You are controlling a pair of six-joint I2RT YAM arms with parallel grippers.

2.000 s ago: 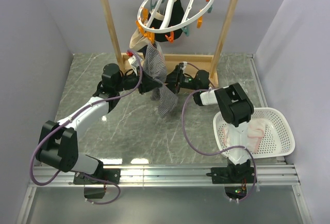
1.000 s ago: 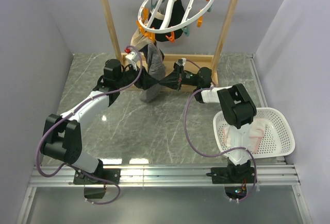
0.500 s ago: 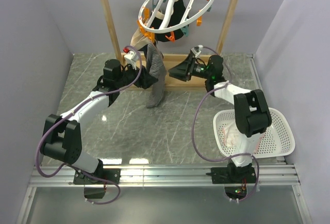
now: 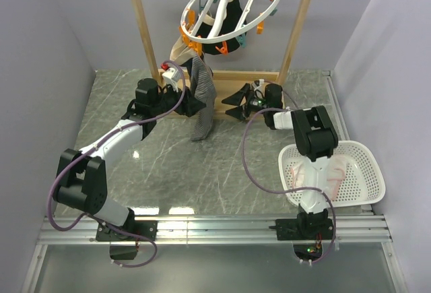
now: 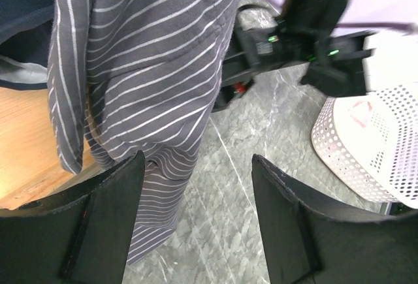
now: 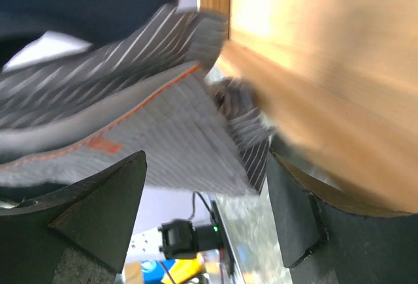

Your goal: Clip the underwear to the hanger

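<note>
I need to grip the grey striped underwear (image 6: 130,124) by its loose orange-lined edge (image 6: 154,100) next with my right gripper, to spread it for clipping to the hanger.
The white ring hanger (image 4: 222,11) hangs by its hook from the wooden frame, orange and teal clothespins round its rim. The grey striped underwear (image 4: 201,101) dangles from the ring's near-left edge by the orange clothespins and drapes down to the table. My left gripper (image 4: 196,105) is open right beside the cloth; in the left wrist view the underwear (image 5: 140,68) hangs past the left finger and its lower part and tabletop show between the jaws (image 5: 196,160). My right gripper (image 4: 232,103) is open, a little right of the underwear (image 6: 130,124), with nothing in it (image 6: 206,160).
The wooden frame (image 4: 144,30) spans the back, its base bar (image 6: 320,75) close beside my right fingers. A dark garment (image 4: 227,20) hangs inside the ring. A white perforated basket (image 4: 367,165) with a pinkish-white cloth (image 4: 331,172) sits at the right, also as the basket (image 5: 366,147).
My right gripper has opened, let go of the underwear and pulled back to the right. The underwear now hangs straight from the hanger. The left arm has barely moved.
</note>
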